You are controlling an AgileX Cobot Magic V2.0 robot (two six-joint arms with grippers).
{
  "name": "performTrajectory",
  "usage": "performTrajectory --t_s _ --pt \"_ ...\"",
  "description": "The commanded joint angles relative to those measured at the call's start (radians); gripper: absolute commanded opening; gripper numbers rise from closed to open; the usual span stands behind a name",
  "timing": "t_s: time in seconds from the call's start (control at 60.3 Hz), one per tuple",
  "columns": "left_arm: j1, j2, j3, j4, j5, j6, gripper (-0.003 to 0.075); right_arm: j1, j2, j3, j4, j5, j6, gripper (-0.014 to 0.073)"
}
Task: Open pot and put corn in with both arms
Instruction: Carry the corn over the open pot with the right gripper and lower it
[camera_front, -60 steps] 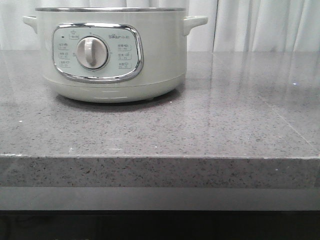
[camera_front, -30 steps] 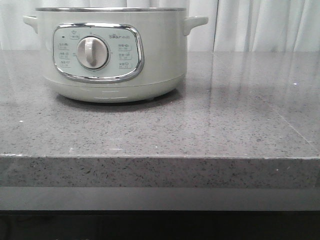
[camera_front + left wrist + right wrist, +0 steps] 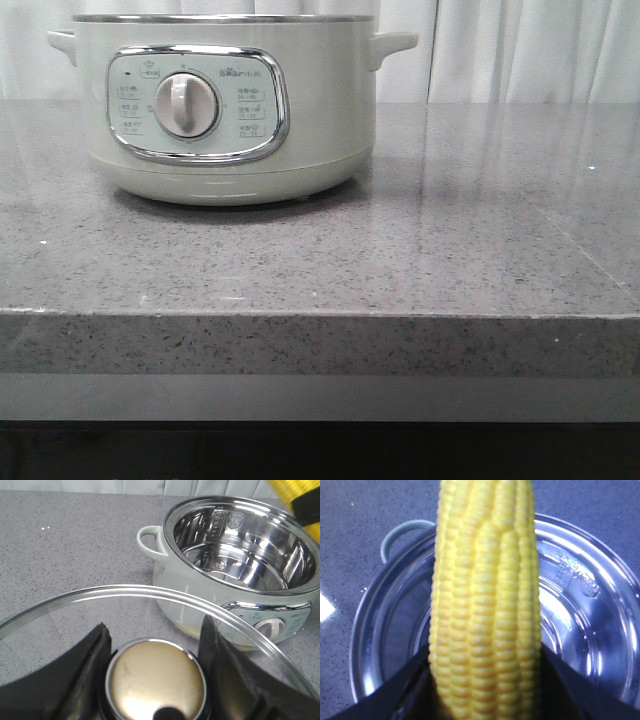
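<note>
The yellow corn is hanging above the pot's open bowl in the right wrist view, so my right gripper will keep hold of it until it is lower.
The pot stands at the back left of the counter, its dial facing me. In the left wrist view the pot is open, and its steel bowl shows nothing inside. My left gripper is shut on the round gold knob of the glass lid and holds it beside the pot. My right gripper is shut on the yellow corn, held lengthwise above the open bowl. The corn also shows at the pot's far rim. Neither gripper shows in the front view.
The grey speckled stone counter runs right of the pot, with its front edge near me. White curtains hang behind. A pot side handle sticks out past the rim.
In the front view the pot sits a few pixels further right than one second ago. The dark reflection on the counter right of the pot has shifted left, towards the pot.
</note>
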Motion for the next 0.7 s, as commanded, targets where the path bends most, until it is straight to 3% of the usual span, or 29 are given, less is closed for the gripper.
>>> performTrajectory --t_s 0.0,0.564,0.68 --pt "0.004 -0.007 -0.038 -0.006 -0.149 -0.007 0.0249 0.001 -0.022 -0.04 0.003 -0.055 -0.015 0.0259" --pt "0.004 -0.007 -0.038 -0.006 -0.145 -0.007 0.0249 0.001 0.073 -0.04 -0.056 -0.001 -0.026 0.0265" --pt "0.004 -0.007 -0.038 -0.006 -0.145 -0.007 0.0249 0.001 0.073 -0.04 -0.065 0.005 -0.026 0.0402"
